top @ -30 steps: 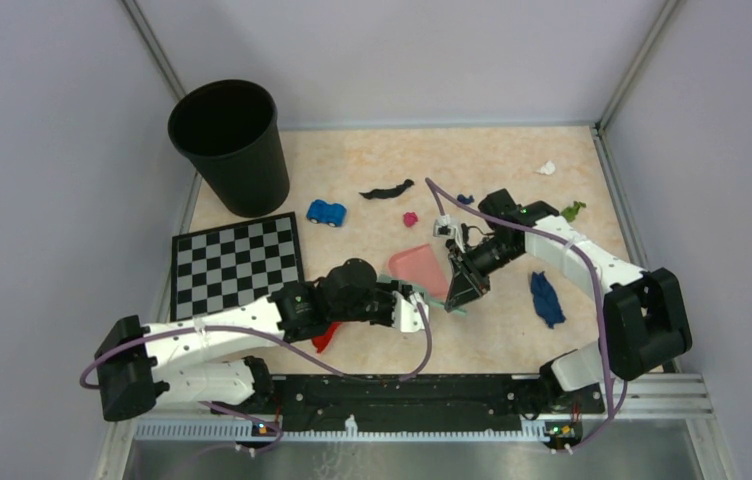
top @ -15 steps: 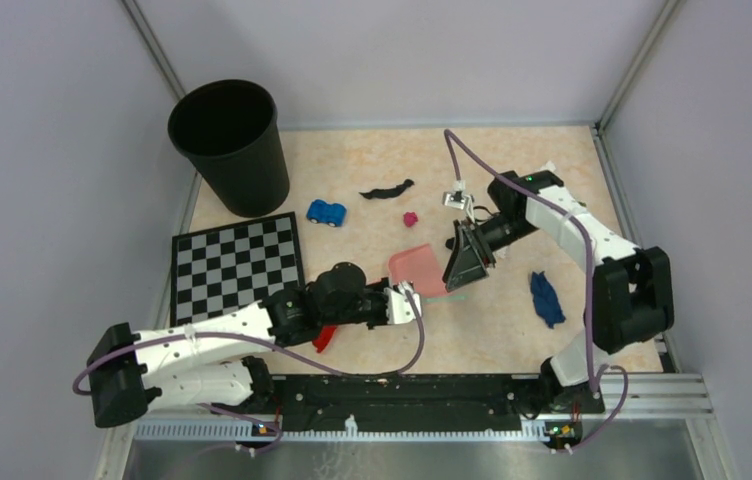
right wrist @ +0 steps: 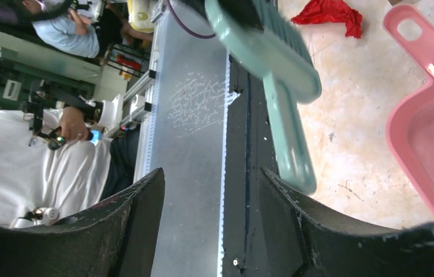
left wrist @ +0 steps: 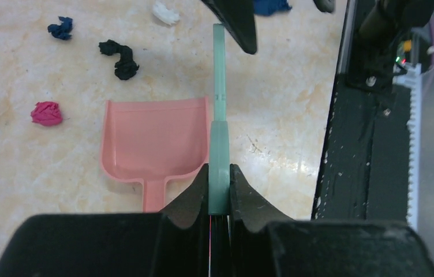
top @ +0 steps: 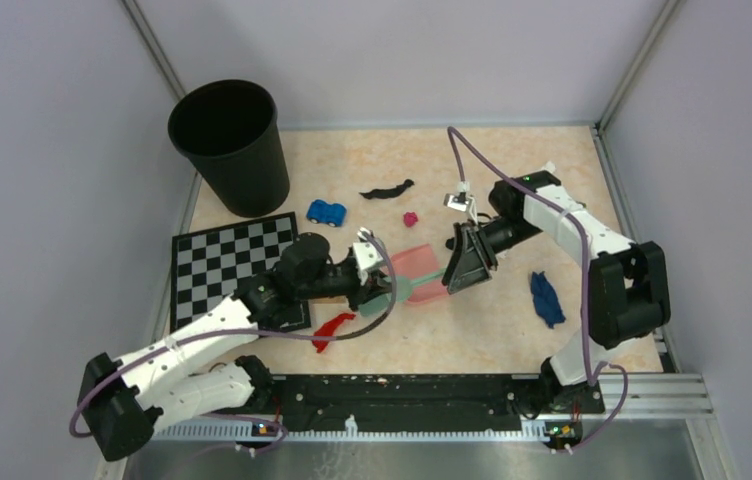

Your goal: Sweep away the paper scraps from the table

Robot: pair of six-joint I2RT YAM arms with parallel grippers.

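The right gripper takes hold of the green brush by its handle (top: 431, 277) (right wrist: 290, 139) next, so the head and bristles stay free to sweep the paper scraps.
My left gripper (top: 378, 287) (left wrist: 219, 173) is shut on a green brush (left wrist: 219, 86) (top: 402, 289), gripped at its head, with the handle pointing at my right gripper (top: 452, 278). My right gripper (right wrist: 210, 173) is open, and the brush handle (right wrist: 290, 133) passes outside its jaws. A pink dustpan (top: 419, 266) (left wrist: 157, 138) lies on the table (top: 492, 330) under the brush. Paper scraps lie around: magenta (top: 410, 218) (left wrist: 46, 113), black (top: 387, 190) (left wrist: 119, 57), red (top: 332, 328) (right wrist: 330, 11), dark blue (top: 546, 298).
A black bin (top: 230, 145) stands at the far left corner. A chequered board (top: 237, 265) lies under my left forearm, and a small blue toy car (top: 327, 212) sits just beyond it. The metal base rail (top: 402, 395) runs along the near edge.
My right gripper opened and let go of the brush. My left gripper closed on the brush and carried it left and away from the near edge.
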